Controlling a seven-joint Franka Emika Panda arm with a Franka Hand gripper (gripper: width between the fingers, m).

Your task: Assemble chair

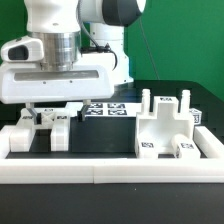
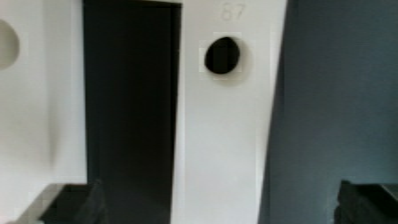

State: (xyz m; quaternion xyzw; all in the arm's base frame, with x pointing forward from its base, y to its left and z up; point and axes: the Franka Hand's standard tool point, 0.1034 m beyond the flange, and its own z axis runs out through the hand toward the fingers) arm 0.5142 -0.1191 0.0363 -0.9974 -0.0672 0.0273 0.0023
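The robot's fingers are above the long white post (image 1: pixel 60 134) and would miss it if they closed now. The gripper needs to go lower first, then close on the post.
My gripper (image 1: pixel 47 116) hangs low over the chair's loose white two-post piece (image 1: pixel 58 131) at the exterior view's left. In the wrist view a long white post (image 2: pixel 224 130) with a black oval hole (image 2: pixel 224 55) runs between my dark fingertips (image 2: pixel 64 205). There is a gap on both sides, so my gripper (image 2: pixel 217 206) is open and straddles the post without touching it. A second white post of the same piece (image 2: pixel 32 100) lies beside the post. The partly joined chair body (image 1: pixel 165 122), with upright posts and square tags, stands at the exterior view's right.
The marker board (image 1: pixel 108 108) lies at the back middle. A long white border rail (image 1: pixel 110 170) runs along the front, with side walls at both ends. A small tagged white cube sits behind the chair body at its right. The table top is black.
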